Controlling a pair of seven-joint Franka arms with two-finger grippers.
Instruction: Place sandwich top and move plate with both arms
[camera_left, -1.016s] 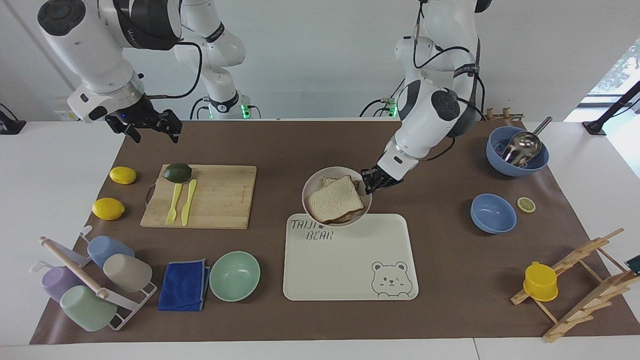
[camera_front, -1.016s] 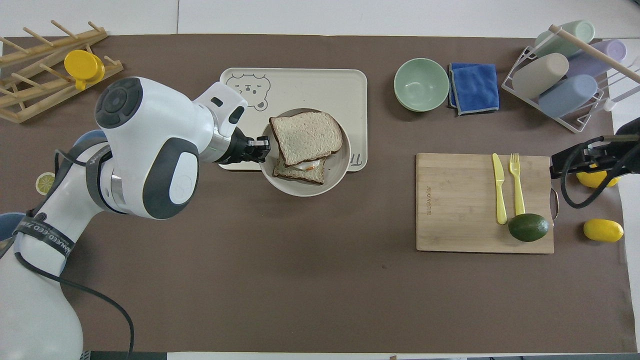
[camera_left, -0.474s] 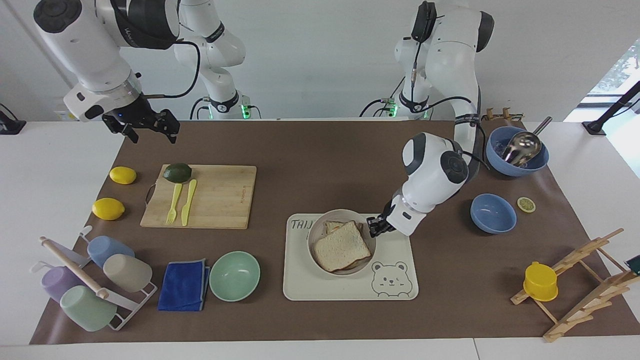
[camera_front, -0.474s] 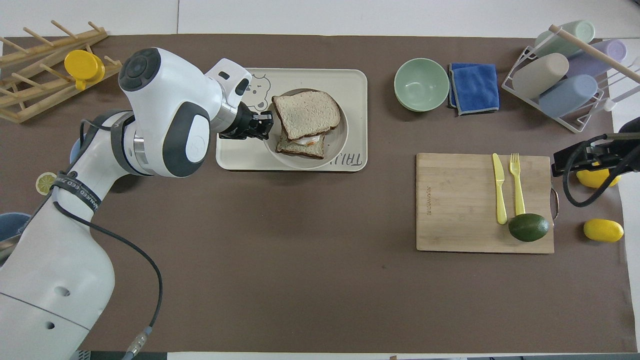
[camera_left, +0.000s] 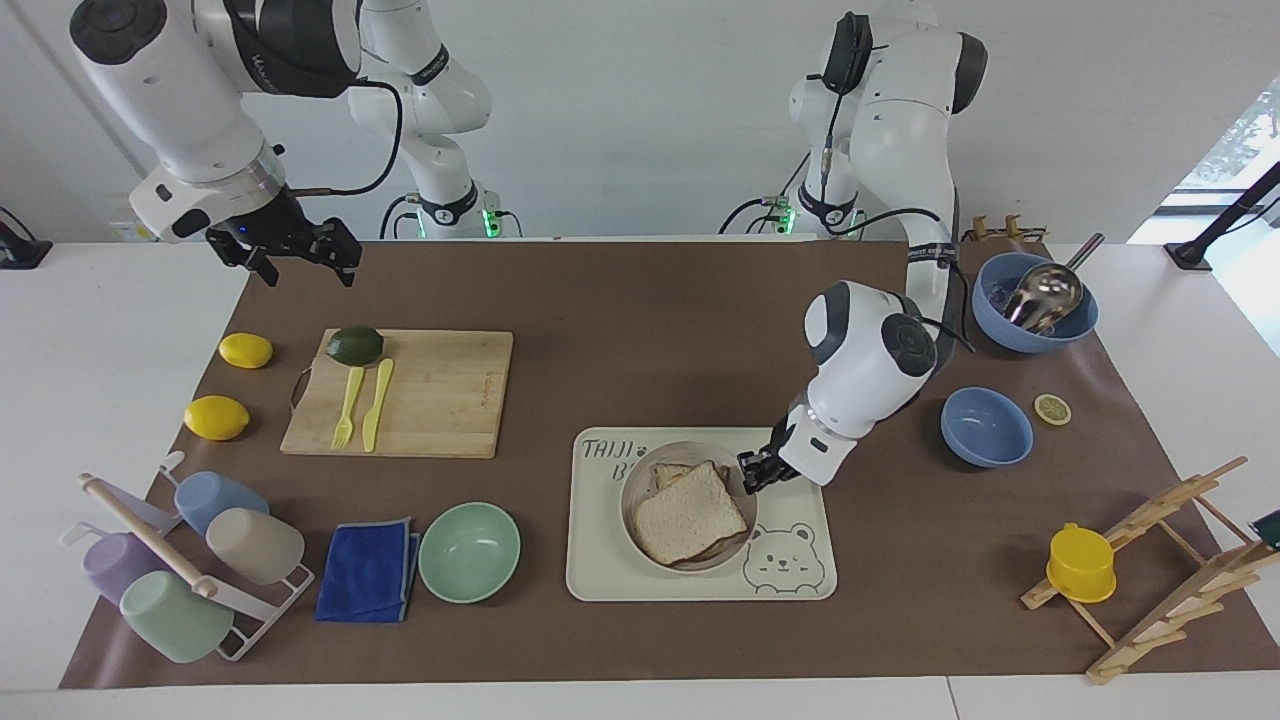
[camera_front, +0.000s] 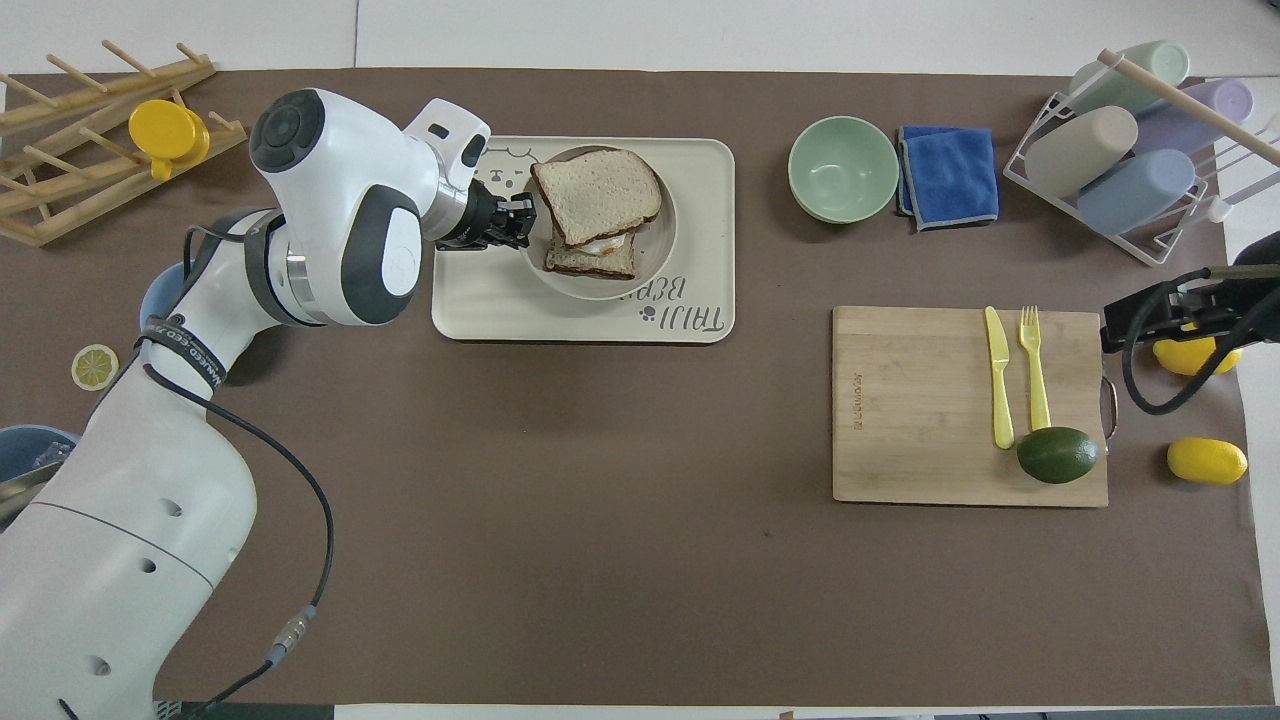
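The beige plate sits level on the cream bear tray, its rim inside the tray's edges, so it is time for my left gripper to open now.
The beige plate sits low over the cream bear tray; I cannot tell if it touches the tray. The sandwich top, a pale speckled slice, lies on the lower toast slice with egg in the plate. My left gripper is shut on the plate's rim at the side toward the left arm's end. In the overhead view the left gripper pinches the plate, with the sandwich top over the tray. My right gripper waits open, raised over the mat's corner near the cutting board.
A mint-green bowl and blue cloth lie beside the tray. A cutting board holds an avocado, fork and knife; two lemons lie beside it. A blue bowl and a wooden rack are at the left arm's end.
My left gripper has carried the plate with the sandwich away from the robots, from the tray's near edge to over the tray's middle, and lower. The right arm has hardly moved.
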